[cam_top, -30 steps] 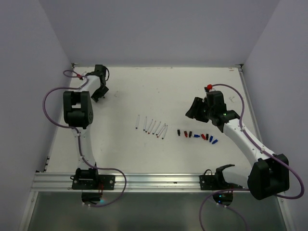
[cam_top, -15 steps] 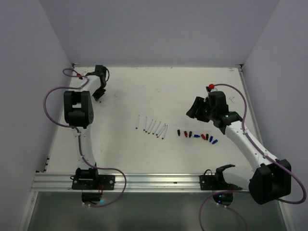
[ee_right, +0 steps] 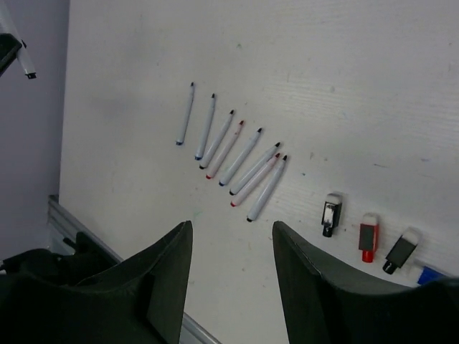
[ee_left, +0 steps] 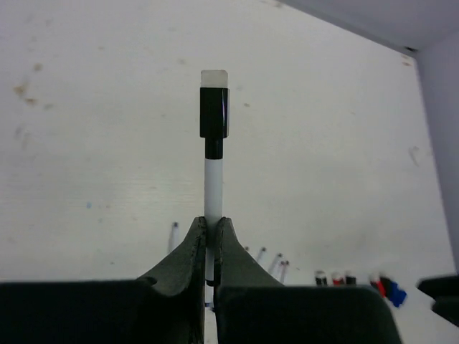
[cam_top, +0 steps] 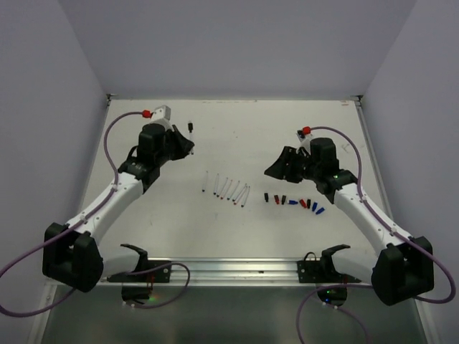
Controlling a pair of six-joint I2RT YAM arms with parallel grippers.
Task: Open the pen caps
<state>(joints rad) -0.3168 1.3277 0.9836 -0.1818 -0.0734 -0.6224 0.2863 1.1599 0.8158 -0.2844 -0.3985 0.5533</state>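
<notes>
I should next grab the pen's black cap [cam_top: 191,127] with my right gripper to pull the cap open, and leave the white body of the pen to the left gripper.
My left gripper [cam_top: 188,145] is shut on a white-barrelled pen [ee_left: 213,183] that still wears its black cap [ee_left: 214,113]; the pen sticks up out of the fingers, off the table. From above, this pen [cam_top: 191,130] shows at the back left of centre. Several uncapped pens [cam_top: 228,190] lie in a row mid-table and also show in the right wrist view [ee_right: 233,147]. Loose black, red and blue caps [cam_top: 294,202] lie to their right. My right gripper [cam_top: 274,170] hangs open above the table between the pens and the caps [ee_right: 368,236], holding nothing [ee_right: 232,229].
The metal rail [cam_top: 215,270] runs along the near edge. Walls close in the table on the left, back and right. Purple cables [cam_top: 111,147] loop beside each arm.
The left arm has swung from the back-left corner toward the middle, and its gripper has shut on a capped pen. The right gripper has shifted a little to the left.
</notes>
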